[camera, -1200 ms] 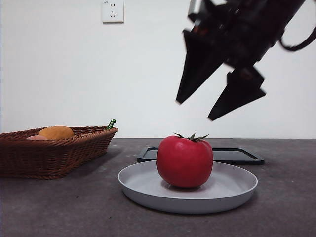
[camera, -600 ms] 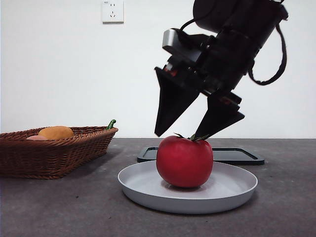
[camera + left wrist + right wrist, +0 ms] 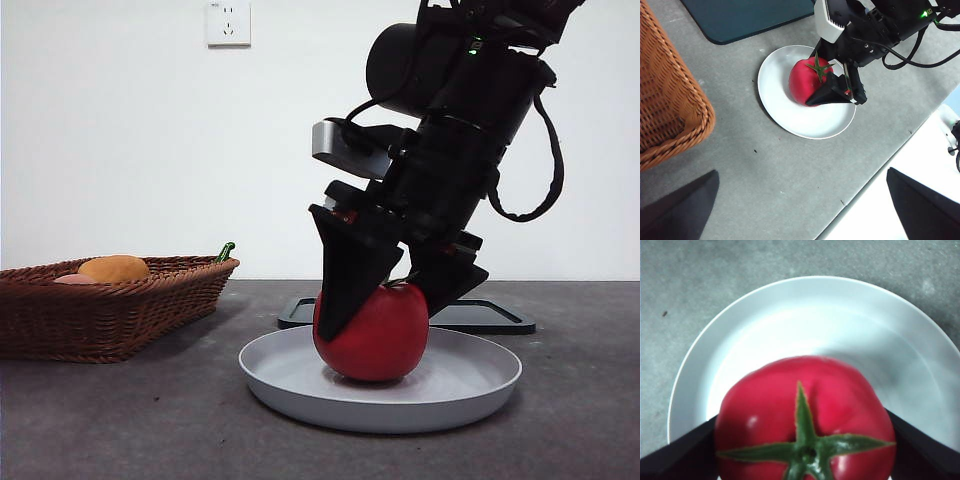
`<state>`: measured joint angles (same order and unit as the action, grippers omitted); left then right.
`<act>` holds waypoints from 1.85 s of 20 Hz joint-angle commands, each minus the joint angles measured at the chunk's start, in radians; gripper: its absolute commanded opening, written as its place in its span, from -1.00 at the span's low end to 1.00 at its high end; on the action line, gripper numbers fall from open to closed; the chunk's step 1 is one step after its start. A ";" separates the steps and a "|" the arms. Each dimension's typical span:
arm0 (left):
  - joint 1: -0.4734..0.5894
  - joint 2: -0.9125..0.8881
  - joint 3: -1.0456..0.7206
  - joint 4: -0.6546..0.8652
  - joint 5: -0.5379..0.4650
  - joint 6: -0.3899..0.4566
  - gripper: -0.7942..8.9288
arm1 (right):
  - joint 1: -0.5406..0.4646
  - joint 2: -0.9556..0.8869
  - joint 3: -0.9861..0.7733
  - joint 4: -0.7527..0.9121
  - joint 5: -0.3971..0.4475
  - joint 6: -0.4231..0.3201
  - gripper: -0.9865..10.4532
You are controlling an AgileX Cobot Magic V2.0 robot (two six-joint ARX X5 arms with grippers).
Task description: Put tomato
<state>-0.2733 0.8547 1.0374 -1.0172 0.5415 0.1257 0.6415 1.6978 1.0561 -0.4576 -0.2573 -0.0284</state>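
Note:
The glossy red tomato should go onto the dark flat tray (image 3: 482, 317), so the right gripper, already holding the tomato by its rounded sides, should next lift it up off the plate.
The glossy red tomato (image 3: 375, 335) with its green stem lies on a pale grey plate (image 3: 480, 385) in the middle of the table. My right gripper (image 3: 380, 322) has come down from above and is closed on the tomato, one jaw on each side of the tomato, pressed against its flanks. The right wrist view shows the tomato (image 3: 805, 405) between the jaws, resting on the plate (image 3: 840, 315). The left wrist view shows tomato (image 3: 805, 82), plate (image 3: 790, 117) and right gripper (image 3: 822, 82) from high up. My left gripper (image 3: 802, 212) is open and empty, well away.
A brown wicker basket (image 3: 110, 305) stands at the left with an orange fruit (image 3: 113, 268) and a pale pink fruit (image 3: 72, 279) in it. A dark flat tray (image 3: 490, 315) lies behind the plate. The table's edge (image 3: 875, 165) runs near the plate.
My right gripper has come down from above the tomato until its jaws straddle it. The tomato has shifted slightly left and tilted on the plate.

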 commanded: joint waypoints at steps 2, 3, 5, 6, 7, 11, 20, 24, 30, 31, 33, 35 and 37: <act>-0.004 0.003 0.016 0.009 0.006 0.016 0.25 | 0.009 -0.007 0.032 -0.014 -0.003 0.002 -0.42; -0.004 0.003 0.016 0.009 0.006 0.016 0.25 | 0.009 -0.024 0.046 -0.023 0.000 0.002 -0.42; -0.004 0.003 0.016 0.009 0.006 0.016 0.25 | 0.007 -0.061 0.087 -0.026 0.017 0.002 -0.42; -0.004 0.003 0.016 0.009 0.006 0.015 0.25 | 0.003 -0.076 0.114 -0.027 0.039 0.001 -0.42; -0.004 0.003 0.016 0.009 0.006 0.016 0.25 | -0.003 -0.085 0.145 -0.029 0.072 0.000 -0.43; -0.004 0.003 0.016 0.009 0.006 0.015 0.25 | -0.058 -0.070 0.257 -0.009 0.129 -0.013 -0.43; -0.004 0.003 0.016 0.009 0.006 0.013 0.25 | -0.240 0.194 0.477 0.051 0.127 -0.017 -0.43; -0.004 0.003 0.016 0.008 0.006 0.013 0.25 | -0.268 0.328 0.566 0.061 0.127 -0.018 -0.43; -0.004 0.003 0.016 0.009 0.006 0.012 0.25 | -0.286 0.416 0.582 0.084 0.128 -0.033 -0.43; -0.004 0.003 0.016 0.009 0.006 0.012 0.25 | -0.286 0.422 0.582 0.084 0.128 -0.032 -0.43; -0.004 0.003 0.016 0.010 0.006 0.012 0.25 | -0.286 0.432 0.582 0.086 0.127 -0.032 -0.43; -0.004 0.003 0.016 0.008 0.006 0.012 0.25 | -0.285 0.444 0.582 0.083 0.127 -0.032 -0.43; -0.004 0.002 0.016 0.007 0.006 0.012 0.25 | -0.285 0.460 0.582 0.076 0.127 -0.032 -0.43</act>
<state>-0.2733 0.8539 1.0374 -1.0172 0.5415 0.1257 0.3515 2.1269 1.6131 -0.3847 -0.1307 -0.0505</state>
